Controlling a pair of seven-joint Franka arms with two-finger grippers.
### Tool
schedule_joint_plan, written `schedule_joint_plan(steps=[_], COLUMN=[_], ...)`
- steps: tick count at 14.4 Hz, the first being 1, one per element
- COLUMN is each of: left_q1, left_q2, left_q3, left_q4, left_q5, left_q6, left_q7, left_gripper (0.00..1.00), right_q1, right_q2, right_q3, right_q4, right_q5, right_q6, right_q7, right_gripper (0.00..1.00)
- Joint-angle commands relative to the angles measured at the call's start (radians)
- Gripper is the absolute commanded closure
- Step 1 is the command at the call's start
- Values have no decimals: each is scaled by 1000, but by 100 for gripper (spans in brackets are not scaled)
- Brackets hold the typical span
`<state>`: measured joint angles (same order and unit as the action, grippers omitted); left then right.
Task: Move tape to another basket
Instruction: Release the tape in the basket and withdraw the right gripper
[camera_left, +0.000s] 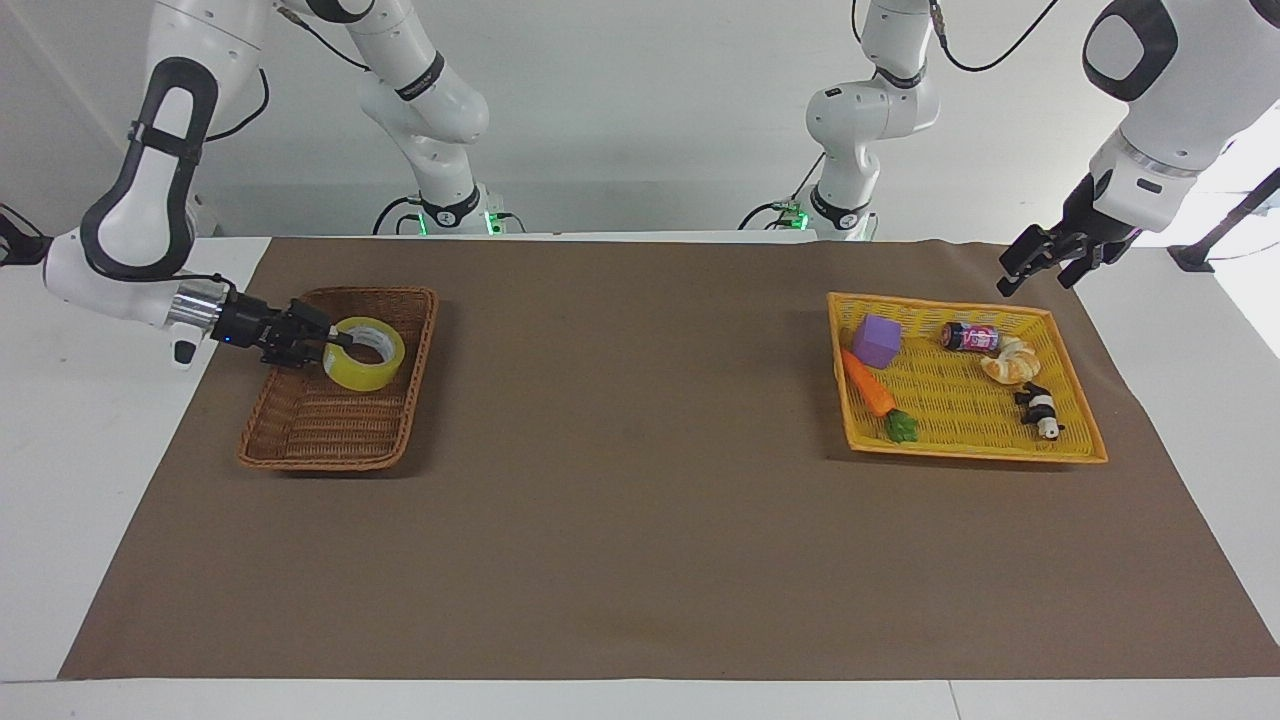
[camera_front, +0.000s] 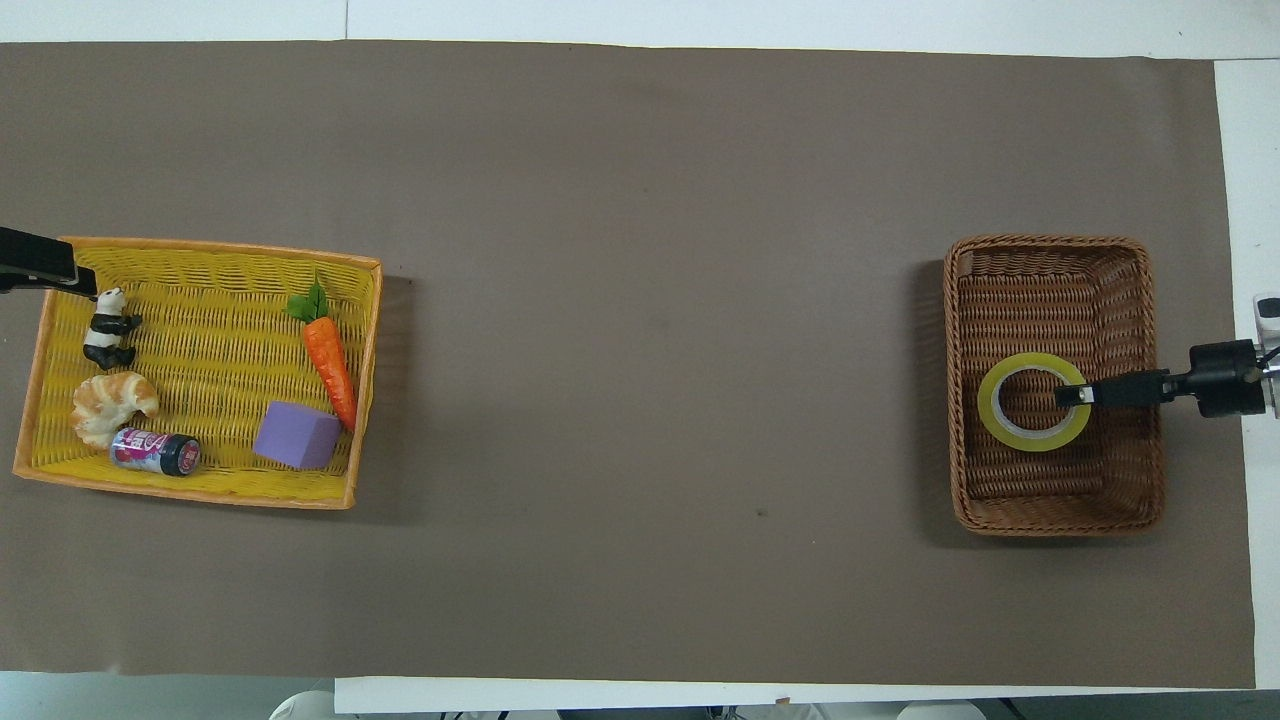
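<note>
My right gripper holds the yellow tape low inside the basket's brown wicker sides and needs to let go of it now, as the tape would rest in the basket.
The yellow tape (camera_left: 365, 353) lies low inside the brown wicker basket (camera_left: 330, 462) at the right arm's end of the table. In the overhead view the tape (camera_front: 1033, 415) sits in the middle of the basket (camera_front: 1050, 243). My right gripper (camera_left: 338, 343) reaches in over the basket's wall and is shut on the tape's rim, one finger inside the ring; it also shows in the overhead view (camera_front: 1075, 394). My left gripper (camera_left: 1035, 280) waits open and empty, raised over the corner of the yellow tray (camera_left: 975, 452). Only its tip shows in the overhead view (camera_front: 40, 275).
The yellow flat tray (camera_front: 200, 250) at the left arm's end holds a carrot (camera_front: 330, 360), a purple cube (camera_front: 295, 435), a small can (camera_front: 155, 452), a croissant (camera_front: 113, 400) and a panda figure (camera_front: 108, 328). A brown mat (camera_front: 640, 300) covers the table.
</note>
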<state>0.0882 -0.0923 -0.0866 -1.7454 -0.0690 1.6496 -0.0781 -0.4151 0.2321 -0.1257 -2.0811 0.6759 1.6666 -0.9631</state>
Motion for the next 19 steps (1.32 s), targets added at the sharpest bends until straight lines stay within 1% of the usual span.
schedule_joint_plan(steps=[1,2,3,5,8,9,10,11,13,16,17,18,19], left_q1=[19,10,5,-7,7,1,-7,-8,-16,-18,-18,-18,-1], left_q2=[6,11,16,22,22,22,23,23,42,46,46,43,43], left_q3=[-21,-19,-18,-19,-45,-44,-44,-44,-41,-42,-48,-70,-90], left_q4=[56,88,110,130,130,129,127,124,126,129,126,119,121], left_q5=[47,57,78,110,113,113,112,115,121,123,124,126,118], left_q6=[-80,-120,-151,-181,-200,-202,-202,-211,-209,-200,-209,-205,-195], left_q7=[17,17,18,20,21,21,23,23,23,23,23,23,24], left_gripper=[0,0,0,0,0,0,0,0,0,0,0,0,0], right_q1=[-11,-7,-5,15,88,113,157,183,240,304,329,346,354], right_q2=[-20,-19,-19,-37,-132,-166,-183,-200,-224,-298,-309,-301,-291], right_q3=[14,14,14,14,15,23,21,21,23,23,24,24,24], right_q4=[-11,-5,7,51,98,122,156,185,242,257,274,308,359], right_q5=[-56,-71,-88,-155,-300,-335,-366,-392,-445,-566,-631,-669,-685], right_q6=[24,25,27,50,74,76,75,75,59,44,21,-5,-68], right_q7=[-16,-16,-13,-6,10,14,20,67,263,464,528,593,654], right_gripper=[85,54,1,0,0,0,0,0,0,0,0,0,0])
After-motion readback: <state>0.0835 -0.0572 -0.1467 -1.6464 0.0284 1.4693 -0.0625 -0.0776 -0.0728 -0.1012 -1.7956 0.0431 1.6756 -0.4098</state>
